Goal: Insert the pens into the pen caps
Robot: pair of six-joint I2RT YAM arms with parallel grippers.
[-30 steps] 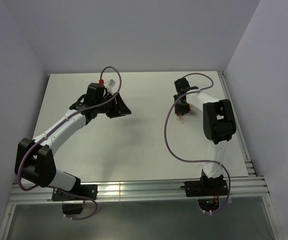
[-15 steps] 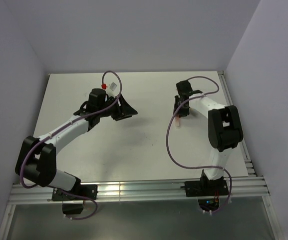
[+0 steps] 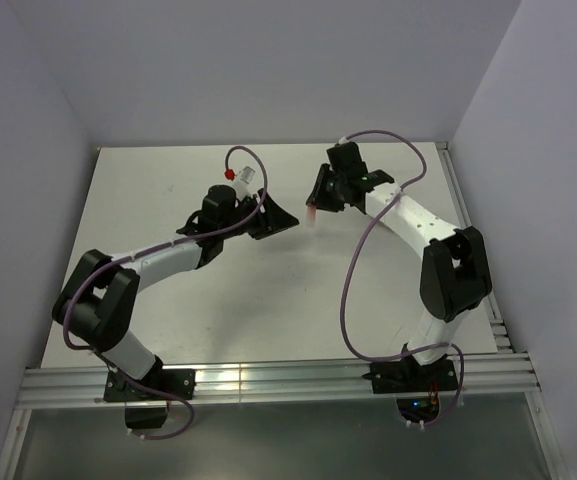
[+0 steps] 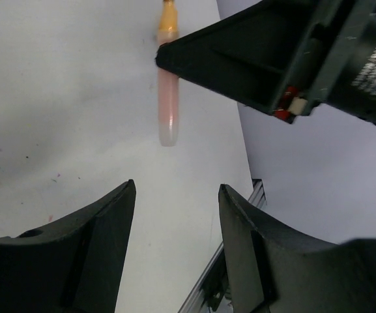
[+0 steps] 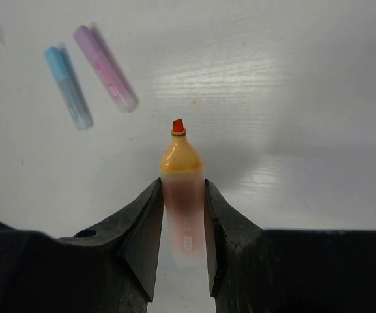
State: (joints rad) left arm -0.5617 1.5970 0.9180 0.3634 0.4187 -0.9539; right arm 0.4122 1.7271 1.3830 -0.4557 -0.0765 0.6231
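Observation:
My left gripper grabs the pale peach-pink pen by its rear body [image 3: 310,217] [image 4: 168,119] next, away from the red tip, to put it into its cap.
My right gripper [image 5: 182,182] is shut on a pale peach-pink pen [image 5: 182,208] with an orange neck and a bare red tip [image 5: 178,124], held above the table. In the top view this pen [image 3: 311,213] hangs at the right gripper [image 3: 320,198], just right of my left gripper [image 3: 282,221]. My left gripper [image 4: 176,186] is open and empty, with the held pen [image 4: 168,104] a little ahead of it. A light blue pen [image 5: 68,87] and a pink pen with a purple end [image 5: 105,68] lie side by side on the table. No loose caps show.
The white table [image 3: 168,290] is walled at the back and both sides. A metal rail [image 3: 268,380] runs along the near edge. One of the right gripper's fingers [image 4: 253,52] crosses the top of the left wrist view.
My right gripper has swung left toward the table's middle with the pen in it. My left gripper has moved right toward it. The two grippers are now close together.

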